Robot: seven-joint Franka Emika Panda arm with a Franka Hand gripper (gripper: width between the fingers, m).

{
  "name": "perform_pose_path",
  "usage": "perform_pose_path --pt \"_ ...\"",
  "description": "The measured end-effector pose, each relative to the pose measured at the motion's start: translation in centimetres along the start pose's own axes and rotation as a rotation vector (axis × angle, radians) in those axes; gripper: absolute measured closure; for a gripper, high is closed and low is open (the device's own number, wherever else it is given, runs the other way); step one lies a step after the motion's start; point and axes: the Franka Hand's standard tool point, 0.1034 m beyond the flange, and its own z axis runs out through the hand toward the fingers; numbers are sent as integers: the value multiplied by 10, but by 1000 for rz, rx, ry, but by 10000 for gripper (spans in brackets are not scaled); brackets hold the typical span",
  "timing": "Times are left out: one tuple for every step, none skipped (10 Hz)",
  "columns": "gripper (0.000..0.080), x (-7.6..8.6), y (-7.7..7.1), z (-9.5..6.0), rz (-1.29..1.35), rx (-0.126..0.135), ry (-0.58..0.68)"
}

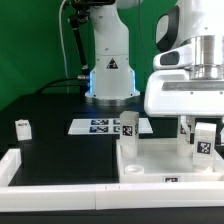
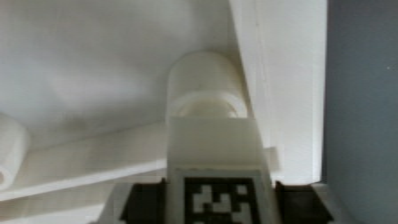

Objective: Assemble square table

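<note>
The lower end of the tagged white leg I am holding is in the corner of the slab. The leg would stand, so my gripper needs to release it.
The white square table slab (image 1: 152, 160) lies at the exterior view's lower right. One tagged white leg (image 1: 128, 127) stands upright at its far left corner. My gripper (image 1: 203, 138) is shut on a second tagged leg (image 1: 204, 141) and holds it upright over the slab's right side. In the wrist view the gripper (image 2: 217, 203) has black fingers (image 2: 143, 203) on both sides of this leg (image 2: 210, 110), whose tag faces the camera. The leg's far end is at the slab (image 2: 89, 60), near its edge. A third leg (image 1: 22, 128) lies loose on the table at the left.
The marker board (image 1: 100, 126) lies flat in front of the robot base (image 1: 110, 70). White L-shaped border rails (image 1: 50, 176) run along the front and left. Another rounded white part (image 2: 9, 150) shows at the wrist view's edge.
</note>
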Motion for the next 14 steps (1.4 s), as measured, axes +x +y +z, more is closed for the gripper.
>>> perform_pose_path --pt "512 0 0 0 2 -6 5" --pt "512 0 0 0 4 -8 8" --pt "512 0 0 0 -2 -8 8" --pt "461 0 0 0 -3 -8 8" --pt "325 0 0 0 -4 -8 8" --pt "325 -1 0 0 -4 -8 7" --pt "184 -1 0 0 -5 -8 7" --pt "160 -1 0 0 -6 -8 7" --pt "160 -1 0 0 -7 -8 7" --pt "151 -1 0 0 -8 -8 7" --pt "151 -1 0 0 -8 -8 7" --pt "150 -1 0 0 -9 -8 7" --pt "150 -1 0 0 -9 -8 7" --pt "150 0 0 0 -12 -9 4"
